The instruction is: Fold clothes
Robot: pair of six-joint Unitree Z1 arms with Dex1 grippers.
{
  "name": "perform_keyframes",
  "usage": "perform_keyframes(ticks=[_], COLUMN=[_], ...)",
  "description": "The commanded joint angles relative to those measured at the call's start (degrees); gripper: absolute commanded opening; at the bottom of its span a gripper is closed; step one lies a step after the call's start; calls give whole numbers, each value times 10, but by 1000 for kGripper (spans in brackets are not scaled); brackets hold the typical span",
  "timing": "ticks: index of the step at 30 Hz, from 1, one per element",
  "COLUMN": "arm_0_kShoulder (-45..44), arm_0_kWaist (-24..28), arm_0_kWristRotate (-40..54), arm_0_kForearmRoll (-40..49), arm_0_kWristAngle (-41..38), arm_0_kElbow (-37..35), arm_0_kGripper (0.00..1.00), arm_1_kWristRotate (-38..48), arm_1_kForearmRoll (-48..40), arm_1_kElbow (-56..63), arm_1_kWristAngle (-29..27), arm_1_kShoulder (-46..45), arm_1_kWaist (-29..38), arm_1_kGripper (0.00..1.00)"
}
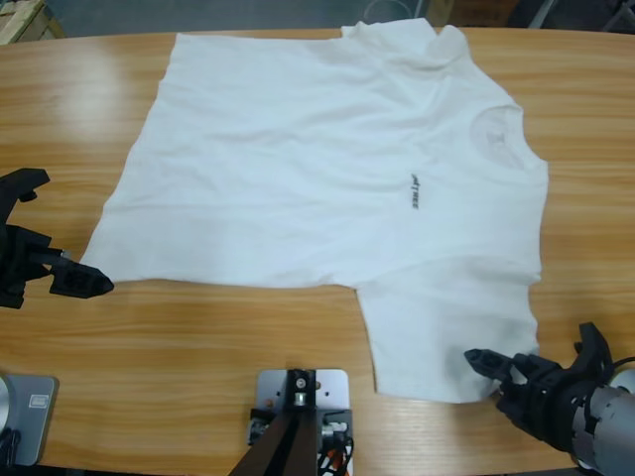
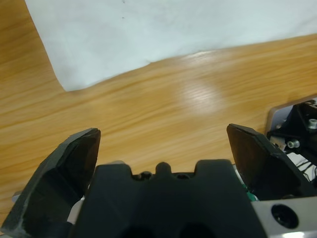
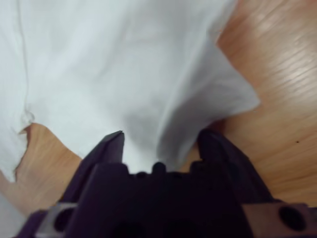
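The right gripper grabs the white T-shirt's near sleeve edge next, as this edge bunches up into a fold while the T-shirt lies flat.
The white T-shirt lies spread flat on the wooden table, collar to the right and hem to the left, with a small dark logo on the chest. My left gripper is at the table's left side, open, just off the hem's near corner. In the left wrist view that gripper has bare wood between its jaws and the T-shirt's corner ahead. My right gripper is at the near sleeve's lower edge. In the right wrist view it is open, with the T-shirt's fabric bunched between its jaws.
Bare wood runs along the near side of the table below the shirt. The shirt's far sleeve reaches the table's back edge. A light wooden crate shows beyond the far left corner.
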Motion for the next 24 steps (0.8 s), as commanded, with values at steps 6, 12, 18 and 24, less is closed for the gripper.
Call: perform_keyframes(ticks=[6,12,18,24], arm_0_kShoulder=[17,9,-5,-27], arm_0_kWaist=[-5,-5,6,66], arm_0_kWristRotate=[8,8,-72,-225], arm_0_kForearmRoll=[0,0,0,-78], arm_0_kWristAngle=[-14,-21,-5,-5], arm_0_kElbow=[18,21,31,108], arm_0_kGripper=[996,996,996,1000], arm_1_kWristRotate=[-43,-183,-265,-352], arm_1_kForearmRoll=[34,154,187,188], arm_1_kElbow=[5,-103,-146,-169], arm_1_kWristAngle=[8,12,52,63], arm_1_kShoulder=[8,8,33,62], arm_1_kWaist=[-29,-98,-140,-168], arm_1_kGripper=[0,0,0,0])
